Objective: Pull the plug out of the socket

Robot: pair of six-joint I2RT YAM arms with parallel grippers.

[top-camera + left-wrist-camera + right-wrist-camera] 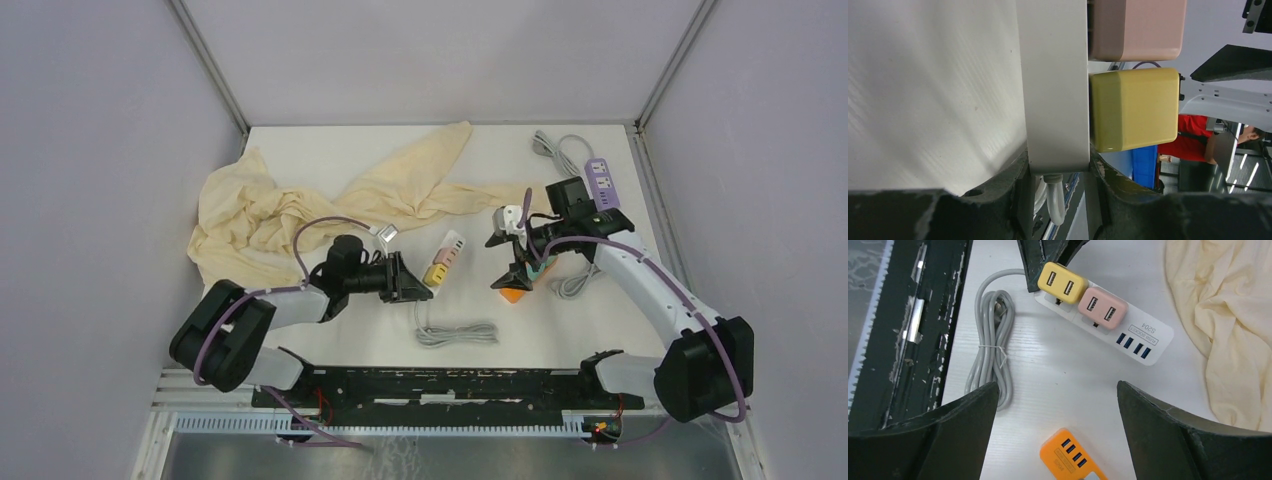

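Note:
The pink plug (443, 260) (1100, 308) needs to come off the socket, so my right gripper should next grab it by its sides along the socket's long edges and pull it off.
A white socket strip (447, 256) (1140, 338) lies mid-table with a yellow plug (434, 274) (1060, 284) and a pink plug (443, 260) (1100, 308) seated in it. My left gripper (415, 286) (1060, 165) is shut on the strip's cable end (1055, 100), right beside the yellow plug (1133, 107); the pink plug (1135, 27) sits beyond. My right gripper (515, 270) (1057, 388) hangs open to the strip's right, above an orange socket strip (515, 293) (1073, 457), with nothing between its fingers.
A cream cloth (300, 210) (1228, 315) covers the back left. The strip's grey coiled cable (455, 333) (990, 350) lies near the black rail (440, 385) at the front edge. A purple strip (598, 180) and its cable sit at the back right.

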